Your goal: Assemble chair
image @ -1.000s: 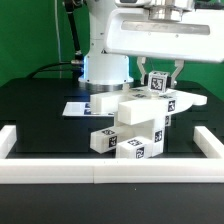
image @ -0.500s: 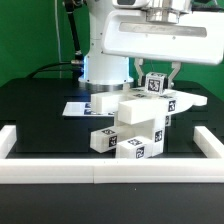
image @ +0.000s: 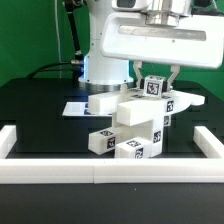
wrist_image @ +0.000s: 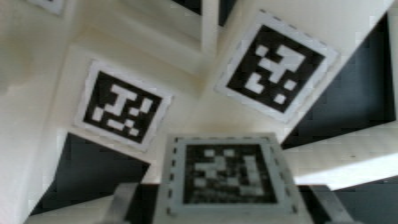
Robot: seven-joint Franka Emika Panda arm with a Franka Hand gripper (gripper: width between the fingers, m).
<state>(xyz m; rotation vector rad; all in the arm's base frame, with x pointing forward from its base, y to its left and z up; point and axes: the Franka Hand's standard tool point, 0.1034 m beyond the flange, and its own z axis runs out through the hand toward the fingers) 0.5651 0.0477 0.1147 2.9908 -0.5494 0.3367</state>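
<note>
My gripper should open now, because the small tagged cube (image: 152, 88) is sitting on the stack's upper white parts and would stay in place.
The chair's white tagged parts (image: 135, 125) stand joined in a stack at the table's middle: bars in front, a flat plate (image: 188, 100) behind on the exterior view's right. My gripper (image: 155, 84) hangs over the top of the stack, shut on a small tagged cube (image: 152, 88) that sits at or just above the upper parts; contact cannot be told. In the wrist view the cube (wrist_image: 222, 168) fills the space between my fingers (wrist_image: 146, 200), with tagged white bars (wrist_image: 125, 105) right below it.
The marker board (image: 74, 108) lies flat behind the stack on the exterior view's left. Long white border rails (image: 100, 172) frame the table's front and sides. The robot's base (image: 105, 65) stands at the back.
My gripper has shifted slightly to the exterior view's left and down with the cube. The stack has shifted slightly to the exterior view's left.
</note>
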